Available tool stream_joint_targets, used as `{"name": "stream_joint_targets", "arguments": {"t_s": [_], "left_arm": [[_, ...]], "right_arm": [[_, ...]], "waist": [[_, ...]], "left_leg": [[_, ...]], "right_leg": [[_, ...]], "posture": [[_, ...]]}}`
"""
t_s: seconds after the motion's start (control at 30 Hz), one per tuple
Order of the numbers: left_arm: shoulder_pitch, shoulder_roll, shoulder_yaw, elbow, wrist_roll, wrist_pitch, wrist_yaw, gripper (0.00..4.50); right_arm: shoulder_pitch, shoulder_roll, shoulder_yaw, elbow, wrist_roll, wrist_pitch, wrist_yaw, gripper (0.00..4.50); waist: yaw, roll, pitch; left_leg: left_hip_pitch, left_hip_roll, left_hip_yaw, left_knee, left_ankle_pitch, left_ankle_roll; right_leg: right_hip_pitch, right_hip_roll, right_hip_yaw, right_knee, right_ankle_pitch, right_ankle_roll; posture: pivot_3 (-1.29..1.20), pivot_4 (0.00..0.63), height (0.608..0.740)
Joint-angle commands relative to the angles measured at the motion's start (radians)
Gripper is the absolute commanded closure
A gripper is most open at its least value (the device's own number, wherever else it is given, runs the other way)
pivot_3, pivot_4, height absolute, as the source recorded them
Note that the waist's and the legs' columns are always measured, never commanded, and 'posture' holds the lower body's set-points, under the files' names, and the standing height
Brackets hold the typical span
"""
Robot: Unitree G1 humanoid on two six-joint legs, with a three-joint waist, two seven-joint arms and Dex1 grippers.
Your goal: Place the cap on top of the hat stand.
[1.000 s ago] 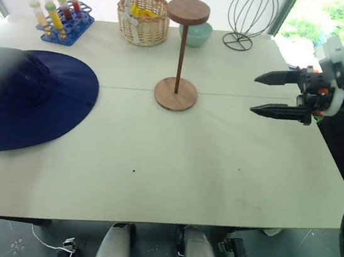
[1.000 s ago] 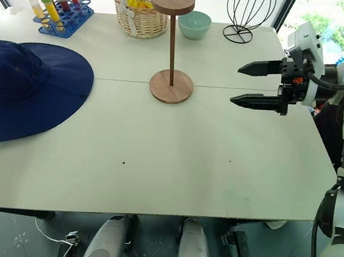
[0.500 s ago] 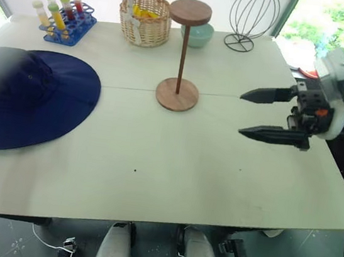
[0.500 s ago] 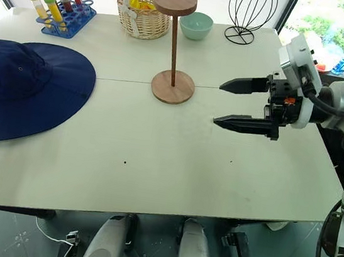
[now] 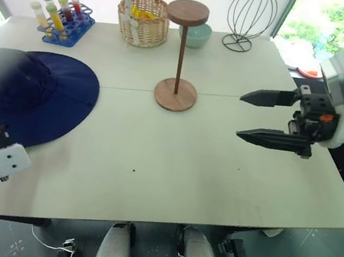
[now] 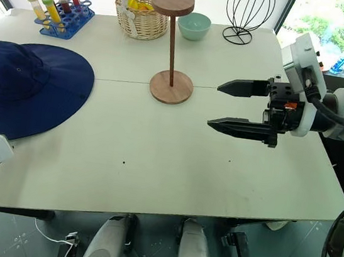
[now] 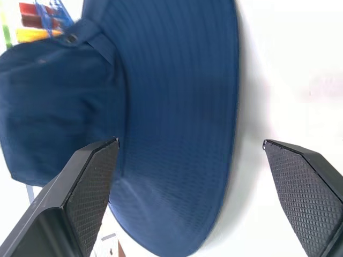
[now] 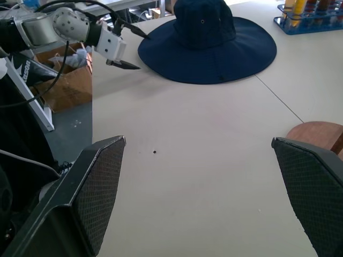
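The left gripper grips the cap by its thin brim edge next, since the cap's round top bulges wider than the gripper's open fingers.
The navy cap lies flat on the left of the white table, crown up. The brown wooden hat stand stands upright at the table's middle back, its top disc bare. My left gripper is open at the cap's near brim edge. In the left wrist view the brim lies between its two fingers. My right gripper hovers open over the table's right side, pointing left toward the stand, with nothing in it.
Along the back edge stand a blue rack of test tubes, a wicker basket, a teal bowl and a black wire frame. A cardboard box sits on the floor beyond the table's left end.
My left gripper has come into view at the lower left, down beside the cap's brim. The right gripper has drifted a little leftward and nearer, still open.
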Motion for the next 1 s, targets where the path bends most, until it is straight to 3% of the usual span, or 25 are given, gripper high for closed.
{"name": "stream_joint_targets", "arguments": {"t_s": [0.03, 0.57, 0.67, 1.0], "left_arm": [[-0.027, 0.019, -0.044, 0.041, 0.027, -0.027, 0.047, 0.0], [-0.399, -0.004, -0.366, 0.363, 0.237, 0.024, 0.362, 0.0], [-0.464, -0.002, -0.408, 0.427, 0.253, 0.036, 0.407, 0.0], [-0.629, -0.008, -0.526, 0.636, 0.255, 0.042, 0.495, 0.0]], "right_arm": [[-0.041, -0.02, -0.031, -0.01, 0.023, -0.013, -0.024, 0.03], [-0.072, -0.009, -0.015, 0.001, 0.047, -0.012, -0.089, 0.03], [-0.087, -0.006, -0.018, 0.009, 0.058, -0.005, -0.103, 0.03], [-0.1, -0.015, -0.016, 0.008, 0.069, 0.003, -0.13, 0.03]], "waist": [[0.001, 0.0, 0.0], [0.031, 0.002, -0.002], [0.032, 0.003, -0.002], [0.029, 0.004, -0.003]], "left_leg": [[0.0, 0.0, 0.0, 0.0, 0.0, 0.0], [0.007, 0.0, 0.003, 0.001, 0.0, 0.0], [0.014, 0.001, 0.004, 0.0, 0.0, 0.0], [0.015, 0.002, 0.006, 0.0, 0.0, 0.0]], "right_leg": [[0.0, 0.0, 0.0, 0.0, 0.0, 0.0], [0.006, -0.001, 0.002, 0.003, 0.0, 0.0], [0.012, -0.001, 0.002, 0.003, -0.001, 0.001], [0.013, -0.001, 0.002, 0.003, -0.001, 0.001]], "posture": [[0.0, 0.15, 0.735], [0.0, 0.15, 0.735], [0.0, 0.15, 0.735], [0.0, 0.15, 0.735]]}}
